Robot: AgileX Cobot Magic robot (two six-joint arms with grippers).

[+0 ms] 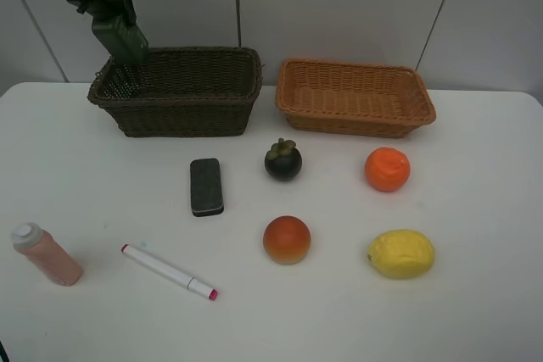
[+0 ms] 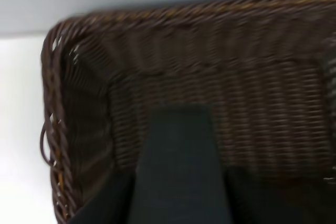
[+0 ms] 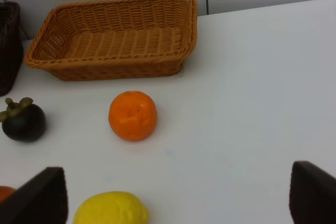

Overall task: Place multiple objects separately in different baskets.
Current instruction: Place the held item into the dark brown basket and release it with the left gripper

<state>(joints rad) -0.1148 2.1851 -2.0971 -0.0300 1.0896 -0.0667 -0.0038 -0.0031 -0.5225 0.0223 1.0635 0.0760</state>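
The green bottle (image 1: 120,38) is hanging high above the bottom of the dark basket, so my left gripper needs to lower it farther in before letting go.
My left gripper (image 1: 106,8) is shut on the dark green pump bottle (image 1: 120,38) and holds it tilted over the left end of the dark brown basket (image 1: 174,95). In the left wrist view the bottle (image 2: 178,166) hangs above the basket's floor (image 2: 252,108). The light orange-tan basket (image 1: 356,101) stands empty to its right. On the table lie the black eraser (image 1: 206,186), marker (image 1: 168,271), pink bottle (image 1: 47,253), mangosteen (image 1: 282,159), orange (image 1: 387,169), peach-like fruit (image 1: 287,239) and lemon (image 1: 400,253). My right gripper (image 3: 178,198) is open and empty, near the lemon (image 3: 111,209) and orange (image 3: 133,115).
The white table (image 1: 475,209) ends at a grey panelled wall (image 1: 339,6) just behind the baskets. The right arm is out of the exterior high view. The right wrist view also shows the mangosteen (image 3: 22,120) and the tan basket (image 3: 110,40).
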